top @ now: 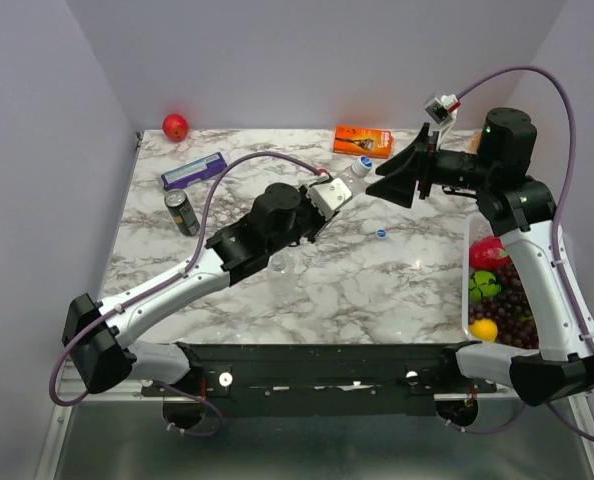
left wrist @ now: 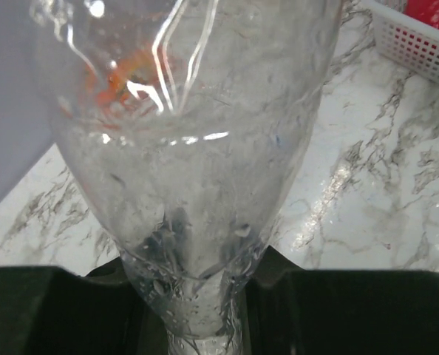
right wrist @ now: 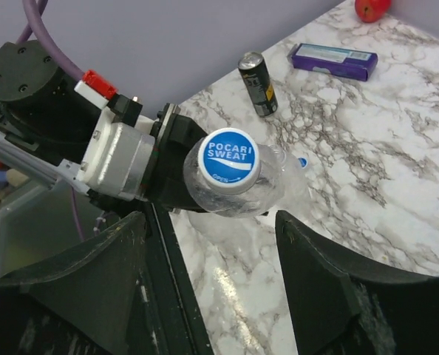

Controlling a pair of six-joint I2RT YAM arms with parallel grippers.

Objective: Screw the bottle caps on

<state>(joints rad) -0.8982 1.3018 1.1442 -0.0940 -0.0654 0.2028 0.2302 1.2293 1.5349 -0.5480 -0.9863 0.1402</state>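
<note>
I need to grab the bottle next with my right gripper by its capped neck end (top: 363, 164) (right wrist: 229, 162), so the lower end stays free to set the bottle upright.
My left gripper (top: 329, 200) is shut on the lower end of a clear bottle (top: 349, 181), holding it above the table with the neck pointing right. In the left wrist view the bottle (left wrist: 197, 148) fills the frame between the black fingers (left wrist: 57, 310). A blue cap (right wrist: 230, 168) with white lettering sits on the bottle's mouth, also visible from above (top: 365, 161). My right gripper (right wrist: 212, 222) faces that cap, open, with both fingers clear of it; seen from above, the right gripper (top: 385, 178) hangs just right of the cap. A loose blue cap (top: 381, 233) lies on the marble.
A dark can (top: 182, 212) stands at the left, with a purple box (top: 193, 171) and a red apple (top: 175, 126) behind it. An orange box (top: 363, 140) lies at the back. A white basket (top: 470, 262) of fruit sits at the right edge.
</note>
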